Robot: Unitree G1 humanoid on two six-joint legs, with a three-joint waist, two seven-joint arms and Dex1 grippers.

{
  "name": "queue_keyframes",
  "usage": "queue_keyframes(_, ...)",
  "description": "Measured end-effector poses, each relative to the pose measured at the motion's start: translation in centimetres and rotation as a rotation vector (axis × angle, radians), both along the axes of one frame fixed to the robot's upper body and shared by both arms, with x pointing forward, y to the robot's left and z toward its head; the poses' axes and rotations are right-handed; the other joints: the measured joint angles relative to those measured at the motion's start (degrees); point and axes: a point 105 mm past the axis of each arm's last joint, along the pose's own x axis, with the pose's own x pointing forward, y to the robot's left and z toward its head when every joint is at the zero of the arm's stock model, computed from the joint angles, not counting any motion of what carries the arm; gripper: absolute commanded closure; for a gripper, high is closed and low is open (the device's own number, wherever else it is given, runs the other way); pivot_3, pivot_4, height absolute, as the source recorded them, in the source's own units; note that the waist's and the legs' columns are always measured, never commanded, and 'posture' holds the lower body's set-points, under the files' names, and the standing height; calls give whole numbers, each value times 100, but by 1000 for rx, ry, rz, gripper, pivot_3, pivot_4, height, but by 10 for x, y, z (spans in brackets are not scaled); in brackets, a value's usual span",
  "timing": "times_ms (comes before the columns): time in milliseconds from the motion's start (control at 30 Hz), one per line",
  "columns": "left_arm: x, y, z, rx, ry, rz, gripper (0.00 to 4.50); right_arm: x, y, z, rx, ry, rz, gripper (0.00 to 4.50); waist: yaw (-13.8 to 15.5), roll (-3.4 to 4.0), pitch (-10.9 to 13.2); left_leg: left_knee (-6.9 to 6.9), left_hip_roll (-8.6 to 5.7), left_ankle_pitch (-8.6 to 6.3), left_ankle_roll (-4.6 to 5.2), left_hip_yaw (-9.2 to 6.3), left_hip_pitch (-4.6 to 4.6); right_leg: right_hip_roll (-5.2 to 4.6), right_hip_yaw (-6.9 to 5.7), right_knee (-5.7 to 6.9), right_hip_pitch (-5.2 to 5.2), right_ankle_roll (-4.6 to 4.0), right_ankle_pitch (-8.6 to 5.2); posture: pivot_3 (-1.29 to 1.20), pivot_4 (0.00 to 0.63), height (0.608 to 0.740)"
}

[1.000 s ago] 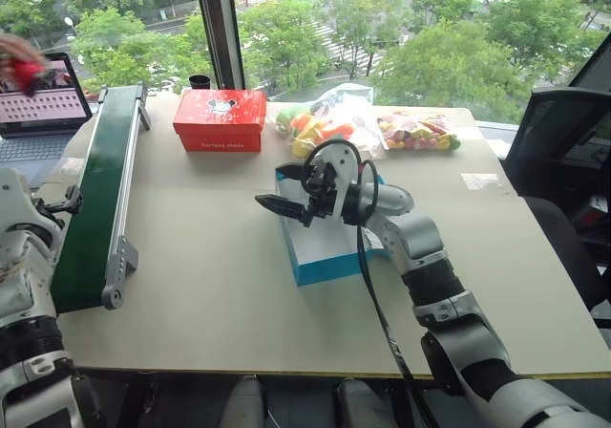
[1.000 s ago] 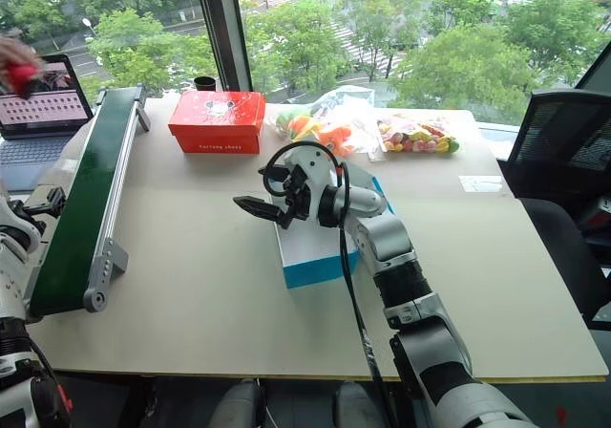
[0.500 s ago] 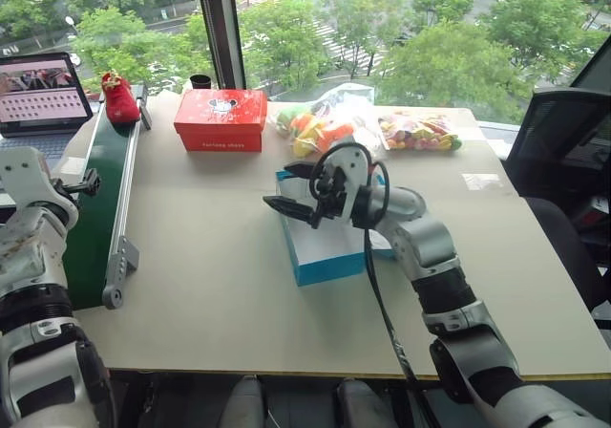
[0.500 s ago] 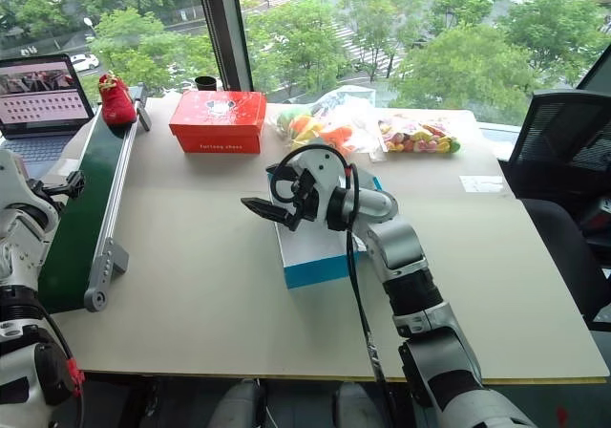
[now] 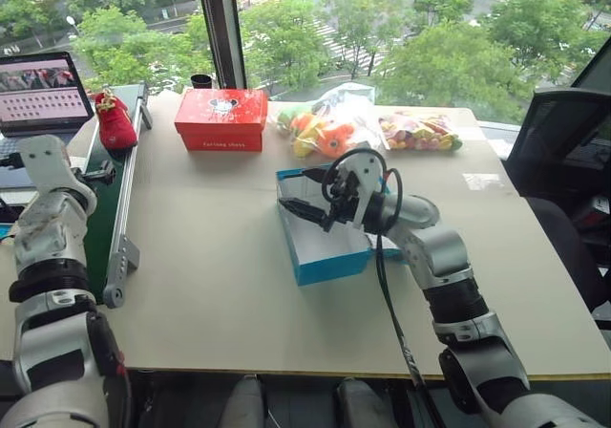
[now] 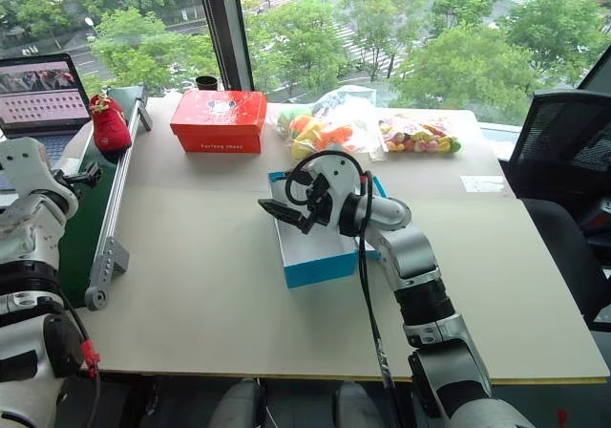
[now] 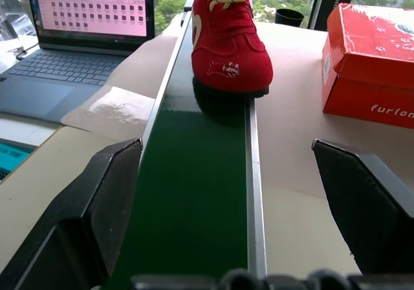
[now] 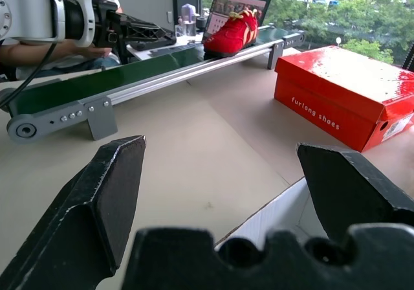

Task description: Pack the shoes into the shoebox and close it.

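In the left wrist view my fingers stop over the green belt, so it is too early to close; my left gripper should go down about 4 cm first, then close on the red shoe.
One red shoe (image 7: 229, 41) with cream laces stands on the far end of the green conveyor belt (image 5: 98, 232), toe pointing along the belt toward me. My left gripper (image 7: 226, 193) hovers open over the belt, a good stretch short of the shoe. The cyan-blue shoebox (image 5: 329, 264) sits open in the middle of the table, pale inside. My right gripper (image 5: 298, 191) hangs open just above the box's near-left part, pointing left toward the belt, nothing between its fingers.
A red box (image 5: 221, 119) with white text stands behind the shoebox. Clear bags of orange-yellow toys (image 5: 329, 127) lie at the back. A laptop (image 5: 43, 89) sits left of the belt, a black cup (image 5: 200, 81) by the window, a chair (image 5: 558, 141) at the right.
A hand at the far left put the red shoe on the belt and withdrew. My left arm came forward along the belt. My right gripper drifted slightly right over the box.
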Motion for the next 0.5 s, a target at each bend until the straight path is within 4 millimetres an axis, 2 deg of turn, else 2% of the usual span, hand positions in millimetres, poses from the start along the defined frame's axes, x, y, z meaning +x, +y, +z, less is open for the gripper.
queue_keyframes(233,3,3,-10,-41,44,38,0,1,-2,3,-10,-12,0,89,-43,-1,1,-4,0,0,0,0,-3,0,1,11,-14,0,0,0,150,739)
queue_keyframes(500,10,1,-13,-59,59,58,0,3,-1,7,-10,-19,-2,89,-31,-1,1,-3,-1,6,-9,1,-6,0,1,22,-22,0,0,0,150,739)
